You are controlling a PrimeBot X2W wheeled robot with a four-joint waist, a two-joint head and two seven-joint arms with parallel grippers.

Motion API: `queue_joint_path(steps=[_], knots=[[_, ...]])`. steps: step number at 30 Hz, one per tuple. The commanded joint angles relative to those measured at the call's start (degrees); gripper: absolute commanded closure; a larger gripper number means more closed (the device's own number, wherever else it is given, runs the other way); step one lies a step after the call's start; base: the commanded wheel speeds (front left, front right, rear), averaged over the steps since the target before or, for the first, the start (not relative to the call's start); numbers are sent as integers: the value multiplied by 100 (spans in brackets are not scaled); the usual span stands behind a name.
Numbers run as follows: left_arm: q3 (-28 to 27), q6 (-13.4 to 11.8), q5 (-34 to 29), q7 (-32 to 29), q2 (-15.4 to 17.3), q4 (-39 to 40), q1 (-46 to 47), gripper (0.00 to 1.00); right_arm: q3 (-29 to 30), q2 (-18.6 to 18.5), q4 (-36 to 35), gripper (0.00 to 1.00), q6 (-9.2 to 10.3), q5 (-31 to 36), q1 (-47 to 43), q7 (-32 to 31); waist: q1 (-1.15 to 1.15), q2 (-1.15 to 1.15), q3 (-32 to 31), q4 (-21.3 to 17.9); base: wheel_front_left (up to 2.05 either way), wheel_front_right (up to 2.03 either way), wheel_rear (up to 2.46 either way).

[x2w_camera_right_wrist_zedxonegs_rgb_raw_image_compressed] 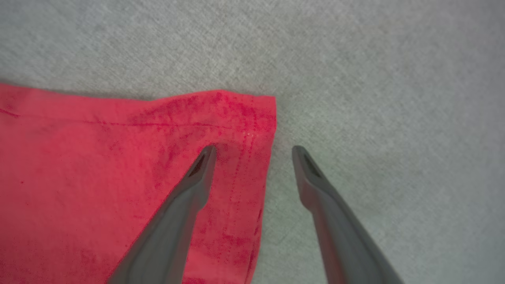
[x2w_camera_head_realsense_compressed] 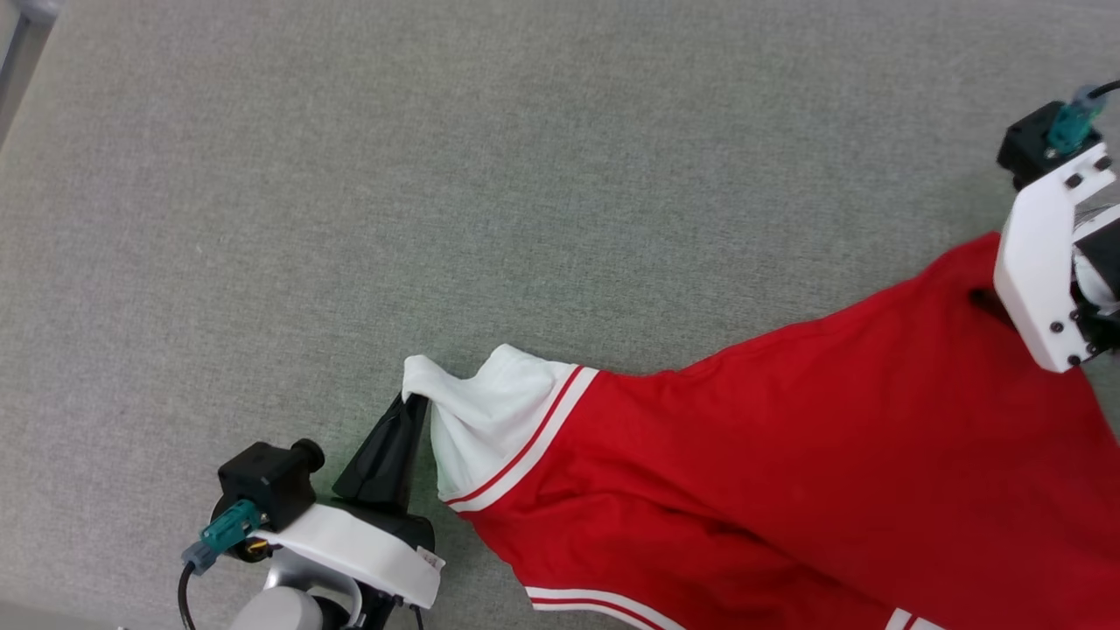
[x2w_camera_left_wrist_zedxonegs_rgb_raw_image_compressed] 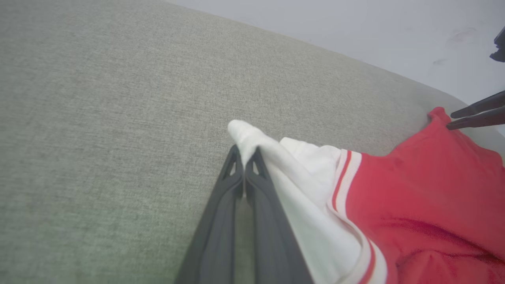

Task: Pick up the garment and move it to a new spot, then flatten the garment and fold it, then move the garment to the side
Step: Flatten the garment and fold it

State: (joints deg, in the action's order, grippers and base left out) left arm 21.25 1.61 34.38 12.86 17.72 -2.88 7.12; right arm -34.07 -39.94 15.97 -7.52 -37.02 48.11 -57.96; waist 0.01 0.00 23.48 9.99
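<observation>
I will next use my right gripper to grab the garment by the red hem corner, where its stitched edges end free. The garment's wide red body lies flat.
The garment is a red jersey with a white sleeve and red-and-white striped trim, spread across the lower right of the grey surface. My left gripper is shut on the tip of the white sleeve, pinching it between both dark fingers. My right gripper stands open over the red hem corner: one finger lies over the red cloth, the other over bare grey fabric. In the head view its white wrist bracket covers that corner.
A grey woven fabric surface stretches wide to the top and left. Its rounded far edge meets a pale wall in the left wrist view. A metal frame bar shows at the top left corner.
</observation>
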Motion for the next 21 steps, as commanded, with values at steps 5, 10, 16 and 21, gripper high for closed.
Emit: queue_joint_path(steps=[5,10,16,21], knots=[[31,52,-58,66,-86,-90,178,100,-772,-49,430,0,4,-150,-230,-34,-1,0,247,162,0,0,0],[22,76,-56,108,-100,-174,213,100,-1351,-153,651,31,-11,-434,-471,-2,-1,0,275,160,0,0,0],[-12,75,11,117,-59,-282,123,100,-1451,-190,794,100,7,-579,-12,687,-1,0,59,56,0,0,0],[1,70,50,102,-35,-370,6,100,-1449,-75,815,100,7,-680,132,1311,-1,0,-258,-29,0,0,0]])
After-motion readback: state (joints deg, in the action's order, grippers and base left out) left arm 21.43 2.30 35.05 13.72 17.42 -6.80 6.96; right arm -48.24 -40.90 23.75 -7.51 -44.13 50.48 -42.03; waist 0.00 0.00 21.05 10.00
